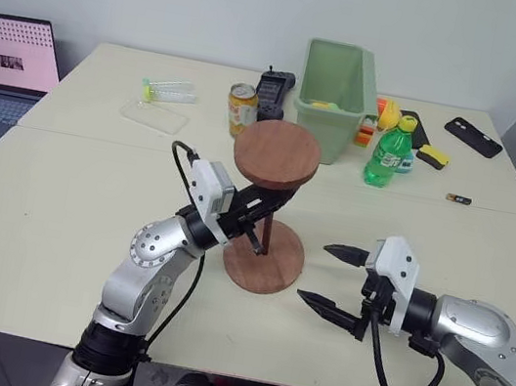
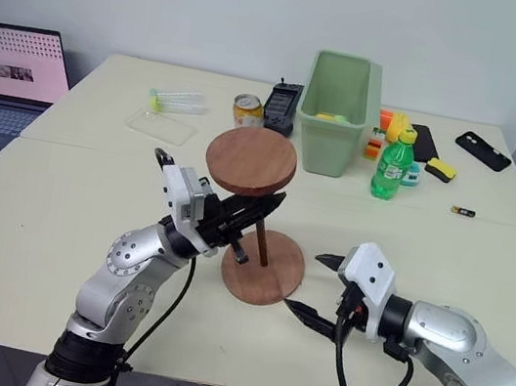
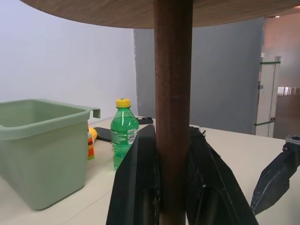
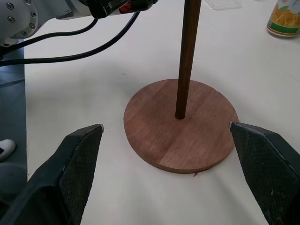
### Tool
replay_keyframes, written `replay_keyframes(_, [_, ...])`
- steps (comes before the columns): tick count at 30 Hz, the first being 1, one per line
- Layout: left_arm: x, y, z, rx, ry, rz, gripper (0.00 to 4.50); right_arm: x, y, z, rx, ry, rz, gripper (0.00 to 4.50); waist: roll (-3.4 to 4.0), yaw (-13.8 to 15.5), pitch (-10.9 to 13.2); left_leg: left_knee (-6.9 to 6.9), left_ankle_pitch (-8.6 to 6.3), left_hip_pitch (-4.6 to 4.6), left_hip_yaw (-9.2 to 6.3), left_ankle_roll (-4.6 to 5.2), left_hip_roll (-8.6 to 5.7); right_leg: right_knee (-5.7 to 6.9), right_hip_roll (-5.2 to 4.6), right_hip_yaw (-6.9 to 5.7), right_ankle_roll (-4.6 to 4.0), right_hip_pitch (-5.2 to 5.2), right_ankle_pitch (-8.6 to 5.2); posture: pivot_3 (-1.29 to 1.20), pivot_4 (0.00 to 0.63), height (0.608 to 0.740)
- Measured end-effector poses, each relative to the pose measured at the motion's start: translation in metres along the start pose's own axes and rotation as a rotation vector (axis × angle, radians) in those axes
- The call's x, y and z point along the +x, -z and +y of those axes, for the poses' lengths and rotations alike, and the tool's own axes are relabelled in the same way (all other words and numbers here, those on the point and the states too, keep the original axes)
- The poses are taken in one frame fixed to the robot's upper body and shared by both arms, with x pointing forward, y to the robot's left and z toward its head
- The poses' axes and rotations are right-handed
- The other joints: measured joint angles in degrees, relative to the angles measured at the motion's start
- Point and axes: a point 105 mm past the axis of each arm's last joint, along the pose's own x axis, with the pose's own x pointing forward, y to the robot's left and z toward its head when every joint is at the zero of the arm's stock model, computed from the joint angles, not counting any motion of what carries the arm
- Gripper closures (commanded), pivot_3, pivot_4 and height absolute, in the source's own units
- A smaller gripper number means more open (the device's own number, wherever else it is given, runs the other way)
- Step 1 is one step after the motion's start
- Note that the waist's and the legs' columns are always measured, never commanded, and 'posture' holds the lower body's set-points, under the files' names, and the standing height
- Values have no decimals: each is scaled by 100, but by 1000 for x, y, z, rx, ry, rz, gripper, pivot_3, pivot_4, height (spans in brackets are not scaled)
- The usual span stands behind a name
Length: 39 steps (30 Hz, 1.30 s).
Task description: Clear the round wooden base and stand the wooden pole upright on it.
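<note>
The foot of the wooden pole [image 1: 270,234] rests on the round wooden base's centre [image 1: 265,254]. The pole comes free of my left gripper next and would stand.
The round wooden base [image 1: 277,268] lies flat on the table's near half. The wooden pole [image 1: 270,234] stands upright on the base's centre [image 4: 179,116], with its fixed disc [image 1: 277,154] at the top. My left gripper [image 1: 268,221] is shut on the pole's shaft just under that disc; the left wrist view has a black finger [image 3: 136,187] on each side of the rod [image 3: 173,93]. My right gripper [image 1: 314,273] hangs open just to the right of the base, apart from it, with nothing between its fingers [image 4: 70,168].
A green bin [image 1: 335,87], a green bottle [image 1: 388,153], a drink can [image 1: 241,109], a black handset [image 1: 275,92], a phone [image 1: 472,137] and small toys stand at the back. A clear tray [image 1: 155,116] and a laptop [image 1: 7,62] are at the far left.
</note>
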Motion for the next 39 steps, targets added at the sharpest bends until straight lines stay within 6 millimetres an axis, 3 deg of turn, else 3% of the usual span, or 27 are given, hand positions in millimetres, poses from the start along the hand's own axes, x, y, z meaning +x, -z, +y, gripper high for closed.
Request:
replay_keyframes(12, [-5,-1,2,13,-17,13,4233,0,0,-1,-2,7,0,0,12,-14,-11,-4,0,5,0,0,3,0,4,2,0,0,0,0,150,740])
replay_keyframes(13, [-5,-1,2,19,-13,17,3530,0,0,-1,-2,7,0,0,12,-15,-11,-4,0,5,0,0,3,0,7,2,-1,0,0,0,150,740])
replay_keyframes(15, [-12,12,5,28,-10,106,3269,0,0,-1,-2,7,0,0,15,-15,-10,-6,0,4,1,0,0,0,18,3,-1,-4,0,0,150,740])
replay_keyframes(16, [-25,37,9,-13,-33,215,3019,0,0,-1,-1,7,0,0,21,-17,-6,-7,0,0,3,0,-1,2,21,6,-1,-10,0,0,150,740])
replay_keyframes(18, [-35,56,6,-59,-36,293,2652,0,0,-1,-1,8,1,0,-3,12,31,-3,0,-24,-7,-1,6,3,19,-2,-2,-29,0,0,150,740])
replay_keyframes(21, [-35,57,1,-53,15,313,2121,0,0,-1,-1,8,0,0,-16,87,39,7,2,-58,-27,-3,0,-5,-4,-9,-2,-41,0,0,150,740])
replay_keyframes(29, [-34,51,-4,6,97,335,2121,0,0,-1,-1,8,0,0,-16,158,39,7,1,-63,-21,-2,-12,-12,-21,-10,-1,-43,0,0,150,740])
replay_keyframes(34, [-45,53,-1,69,186,440,2121,0,1,-1,-1,9,1,0,-17,150,41,5,1,-63,-24,-2,-7,-9,-15,-14,-1,-44,0,0,150,740])
replay_keyframes(38, [-76,44,24,182,249,630,2121,-5,6,-7,-14,19,30,0,-21,141,59,4,1,-63,-21,-1,-6,-8,-14,-17,-2,-48,-1,0,150,740])
replay_keyframes(39, [-84,34,37,232,222,660,2121,-10,7,-11,-28,31,39,0,-20,141,61,3,1,-62,-18,-1,-5,-7,-14,-18,-2,-48,-1,0,150,740])
